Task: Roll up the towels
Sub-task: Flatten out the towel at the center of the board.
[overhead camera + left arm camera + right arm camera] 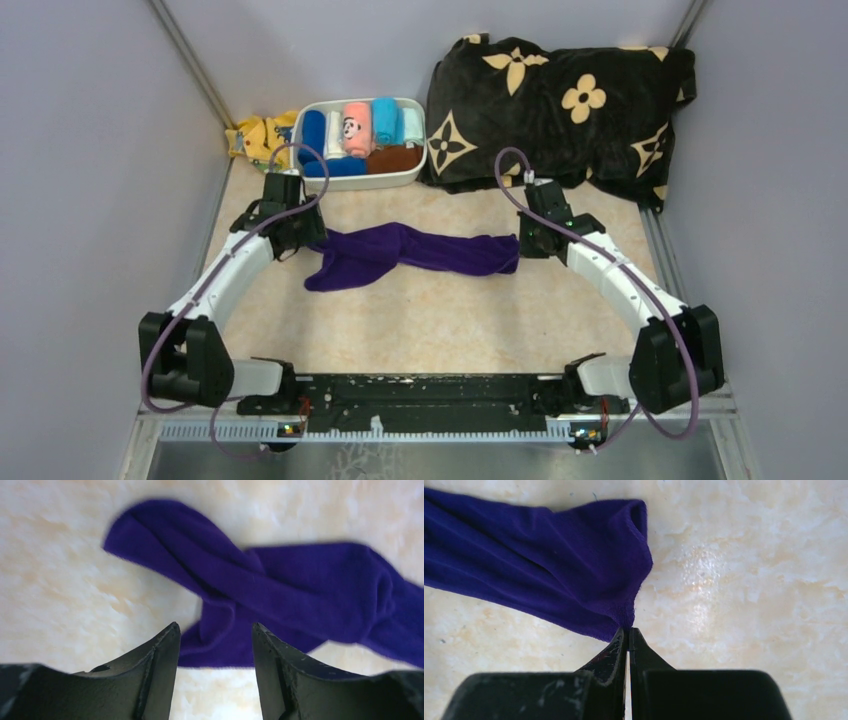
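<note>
My left gripper should next take hold of the towel's edge at the end (314, 281) opposite my right gripper, to spread the purple towel (410, 253) for rolling.
The purple towel (410, 253) lies stretched and twisted across the middle of the table. My right gripper (522, 247) is shut on its right corner; in the right wrist view the gripper (628, 630) pinches the towel (549, 565) at its hem. My left gripper (300, 240) is open just left of the towel's left end; in the left wrist view the gripper (215, 630) stands open over an edge of the towel (280, 590). The pink panda towel (353, 128) sits rolled in the white basket (398, 180).
The white basket also holds blue, light blue, white and brown rolled cloths. A yellow patterned cloth (257, 135) lies left of it. A black blanket with tan flowers (560, 105) fills the back right. Grey walls close in both sides.
</note>
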`<state>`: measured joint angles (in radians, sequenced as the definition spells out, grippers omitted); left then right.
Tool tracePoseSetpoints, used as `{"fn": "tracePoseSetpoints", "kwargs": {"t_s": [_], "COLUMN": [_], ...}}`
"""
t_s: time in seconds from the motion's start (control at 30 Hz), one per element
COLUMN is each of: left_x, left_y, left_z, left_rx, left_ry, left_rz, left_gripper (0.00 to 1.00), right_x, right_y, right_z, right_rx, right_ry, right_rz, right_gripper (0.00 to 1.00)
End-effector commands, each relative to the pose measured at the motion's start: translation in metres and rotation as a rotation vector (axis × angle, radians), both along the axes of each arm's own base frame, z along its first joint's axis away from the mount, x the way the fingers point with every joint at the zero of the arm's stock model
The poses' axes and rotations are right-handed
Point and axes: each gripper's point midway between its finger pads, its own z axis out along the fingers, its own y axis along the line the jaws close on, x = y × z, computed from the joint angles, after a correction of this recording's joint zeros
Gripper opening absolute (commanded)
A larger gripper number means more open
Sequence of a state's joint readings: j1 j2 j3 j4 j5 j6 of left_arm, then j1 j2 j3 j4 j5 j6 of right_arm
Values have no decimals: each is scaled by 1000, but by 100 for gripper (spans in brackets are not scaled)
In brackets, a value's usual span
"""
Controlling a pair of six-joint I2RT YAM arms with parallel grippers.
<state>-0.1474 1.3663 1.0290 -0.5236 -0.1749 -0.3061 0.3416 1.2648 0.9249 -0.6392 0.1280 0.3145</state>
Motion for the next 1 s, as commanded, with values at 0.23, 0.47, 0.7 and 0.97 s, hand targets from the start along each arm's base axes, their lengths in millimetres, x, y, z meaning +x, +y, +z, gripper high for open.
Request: {"fn": "tracePoseSetpoints", "kwargs": {"t_s": [0.23, 0.47, 0.7, 0.97], "left_x": [-80, -72, -59, -67], "left_y": [-7, 7, 5, 18], "left_z": [-80, -106, -121, -31], "left_rx": [-75, 8, -20, -33], "left_ry": [255, 338, 377, 159], "left_rz": [68, 93, 78, 133], "left_gripper": [66, 68, 37, 0], "right_x": [39, 39, 31, 25], "right_y": [23, 25, 22, 1], "right_z": [21, 17, 11, 17], "right_rx": [69, 78, 68, -31], "right_ry": [-86, -88, -84, -79], "right_rz": [56, 68, 77, 50], "right_gripper": [0, 0, 0, 0]}}
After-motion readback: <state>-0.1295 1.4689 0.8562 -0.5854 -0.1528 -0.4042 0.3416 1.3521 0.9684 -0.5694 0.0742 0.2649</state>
